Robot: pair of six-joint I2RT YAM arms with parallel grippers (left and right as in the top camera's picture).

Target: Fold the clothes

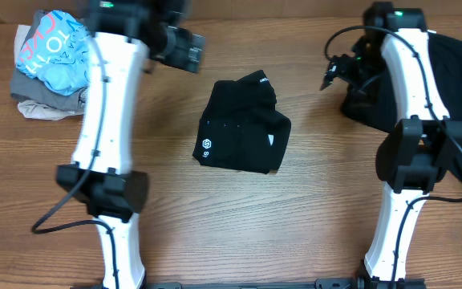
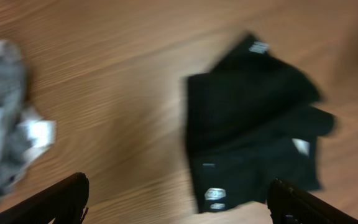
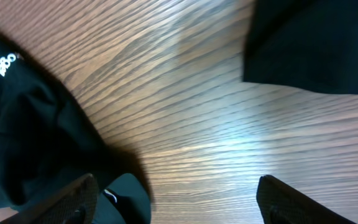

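The left gripper will next pinch the layers of the folded black shirt [image 1: 243, 128] [image 2: 253, 124] together, and then it will put the shirt, still folded, on the bundle.
A folded black shirt [image 1: 243, 128] with a small white logo [image 1: 204, 148] lies in the middle of the table. My left gripper [image 1: 184, 46] hovers up and to its left, open and empty. In the left wrist view [image 2: 179, 208] the folded shirt [image 2: 253, 124] lies ahead and to the right of the gripper's spread fingers. My right gripper [image 1: 333, 72] hangs to the shirt's right, open and holding nothing [image 3: 179, 202]. In the right wrist view the folded shirt [image 3: 36, 137] lies at the left. Another black shirt [image 1: 455, 72] lies rumpled at the far right, partly under the right arm.
A bundle of light-blue printed, grey and beige garments [image 1: 50, 60] sits at the back left corner and shows blurred in the left wrist view [image 2: 5, 124]. The loose black shirt's edge [image 3: 316, 43] is at the top right of the right wrist view.
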